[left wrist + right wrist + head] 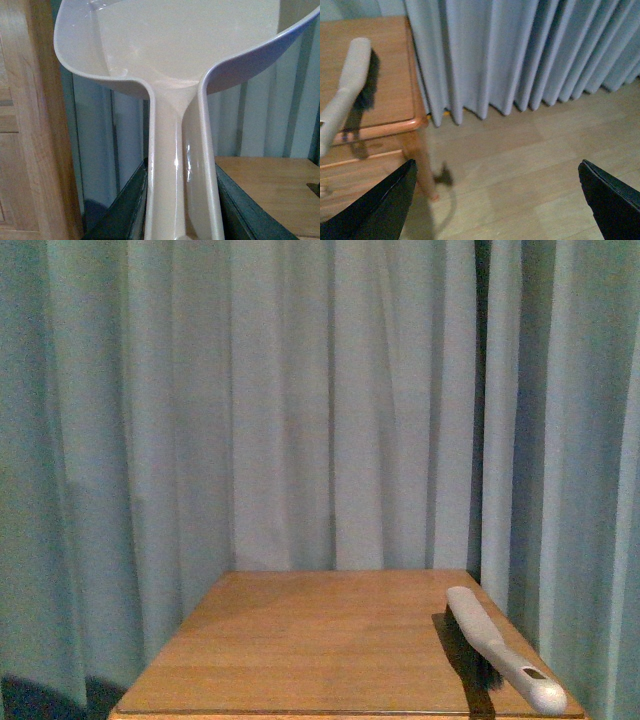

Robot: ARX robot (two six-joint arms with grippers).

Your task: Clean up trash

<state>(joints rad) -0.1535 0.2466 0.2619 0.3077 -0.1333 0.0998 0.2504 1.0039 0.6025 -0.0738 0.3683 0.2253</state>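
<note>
My right gripper grabs the brush by its beige handle [525,676] next. The handle sticks out past the table edge while the dark bristles rest on the tabletop.
No wad of white tissue paper shows in any view. My left gripper [181,210] is shut on the handle of a beige dustpan [170,60], whose scoop fills the upper part of the left wrist view and looks empty. A hand brush with a beige handle and dark bristles [500,645] lies on the right side of the wooden table [330,640]. It also shows in the right wrist view [345,95]. My right gripper [497,200] is open and empty, off the table's side above the floor. Neither arm shows in the front view.
Pale blue curtains [320,400] hang behind and beside the table. A wooden floor [530,165] lies below the right gripper, next to the table leg [422,160]. A wooden furniture panel [30,120] stands close to the dustpan.
</note>
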